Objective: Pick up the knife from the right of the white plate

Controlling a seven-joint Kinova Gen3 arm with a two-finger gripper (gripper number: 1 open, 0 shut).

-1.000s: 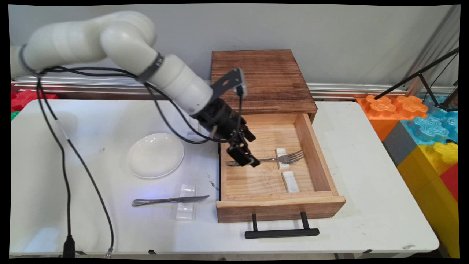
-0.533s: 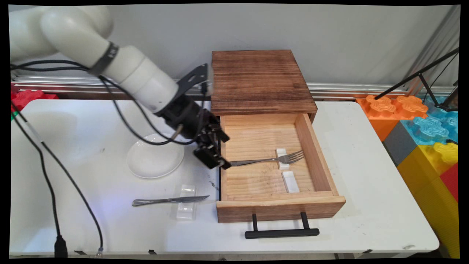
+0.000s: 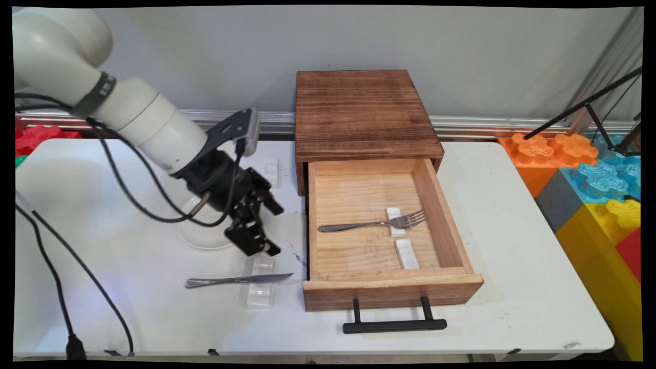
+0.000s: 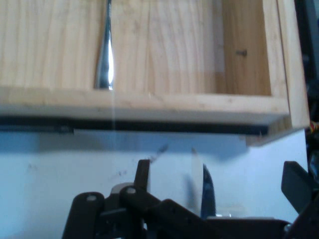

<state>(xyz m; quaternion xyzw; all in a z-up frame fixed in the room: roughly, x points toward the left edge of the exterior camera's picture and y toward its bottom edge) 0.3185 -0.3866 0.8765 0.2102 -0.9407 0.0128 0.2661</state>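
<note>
My gripper is to pick up the table knife by its handle next, so that it can lay the knife on the bare white rest in the drawer.
My gripper hangs open and empty over the table, just left of the open wooden drawer. It is above the clear rest on which a silver knife lies. A silver fork lies inside the drawer with its neck on a small white rest. In the hand view the gripper faces the drawer's side wall. The fork's handle shows beyond that wall, and the knife's tip shows between the fingers.
A white plate is mostly hidden behind the hand. A second white rest lies in the drawer. Another clear rest sits near the dark wooden cabinet. The drawer's black handle juts toward the table's front edge. Coloured blocks stand at the right.
The gripper has moved left out of the drawer, away from the fork's handle, and now hangs over the table above the knife's rest. The fork and knife have not moved.
</note>
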